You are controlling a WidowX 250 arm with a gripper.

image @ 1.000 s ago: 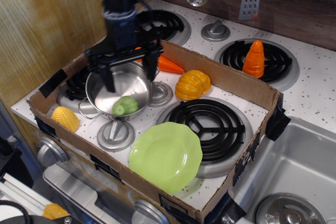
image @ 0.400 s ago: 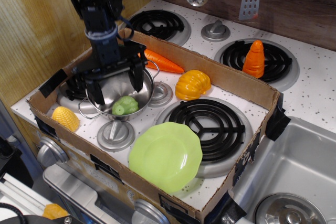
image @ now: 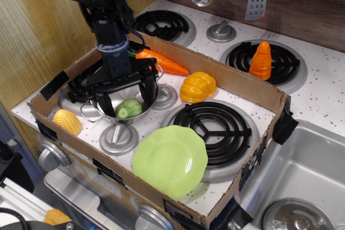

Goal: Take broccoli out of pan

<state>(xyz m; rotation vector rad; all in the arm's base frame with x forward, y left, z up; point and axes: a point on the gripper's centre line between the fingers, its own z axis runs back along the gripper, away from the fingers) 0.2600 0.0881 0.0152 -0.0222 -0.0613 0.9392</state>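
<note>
My gripper grabs the broccoli by its rounded head [image: 131, 105] next, to take the broccoli out of the steel pan.
The pale-green broccoli [image: 128, 108] lies inside the shiny steel pan [image: 137, 112] at the front left of the cardboard box. My black gripper [image: 126, 98] reaches down into the pan from above. It is open, with one finger left of the broccoli and the other finger [image: 147, 92] to its right. The fingers straddle the broccoli and hide much of the pan's inside.
A lime-green plate [image: 170, 160] lies in front. A yellow corn [image: 67, 121] sits left of the pan. An orange carrot [image: 161, 62] and an orange pumpkin [image: 198, 86] lie behind. The cardboard box wall [image: 226, 76] rings them. An orange cone [image: 261, 60] stands on the far burner.
My gripper has come down and a little forward into the pan, so its open fingers now sit on either side of the broccoli. The broccoli and pan have not moved.
</note>
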